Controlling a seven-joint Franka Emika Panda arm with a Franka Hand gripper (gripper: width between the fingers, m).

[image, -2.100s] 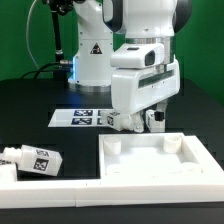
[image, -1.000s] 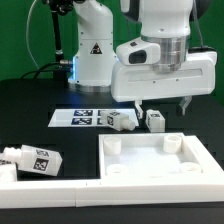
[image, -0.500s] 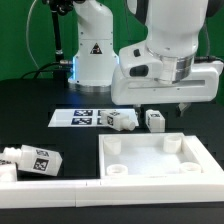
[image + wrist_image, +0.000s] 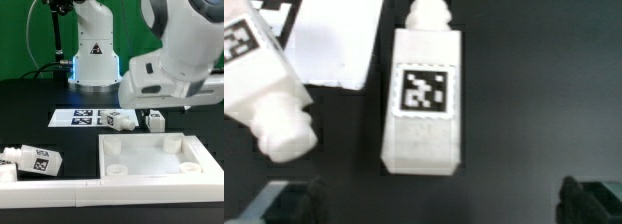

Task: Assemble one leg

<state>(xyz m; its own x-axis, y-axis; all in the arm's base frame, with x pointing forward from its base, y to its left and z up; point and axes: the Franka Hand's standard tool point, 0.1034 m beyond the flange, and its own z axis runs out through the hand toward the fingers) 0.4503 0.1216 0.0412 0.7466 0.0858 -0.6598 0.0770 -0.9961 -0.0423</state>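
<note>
It isn't time to close yet: my gripper's fingers are still a little above the white tagged leg (image 4: 155, 121) and would miss it. The gripper should go down about 3 cm first, and about 3 cm across toward the leg, then close on the leg.
The leg (image 4: 423, 95), a small white post with a black-and-white tag, lies on the black table below my gripper (image 4: 441, 205) and a little off to one side. The dark fingertips (image 4: 288, 200) stand wide apart, above the leg and not touching it. The gripper is open and empty. In the exterior view the leg (image 4: 155, 120) sits just behind the white tray-like tabletop (image 4: 160, 172), and my gripper (image 4: 166, 106) hangs raised above it, blurred.
Another white tagged piece (image 4: 122, 119) lies beside the leg, partly on the marker board (image 4: 80, 117); it also shows in the wrist view (image 4: 269, 95). A longer white tagged piece (image 4: 35, 160) lies at the exterior view's lower left. The robot base (image 4: 95, 50) stands behind.
The gripper was close to the leg; it has turned and swung toward the exterior view's right. The leg stays on the table.
</note>
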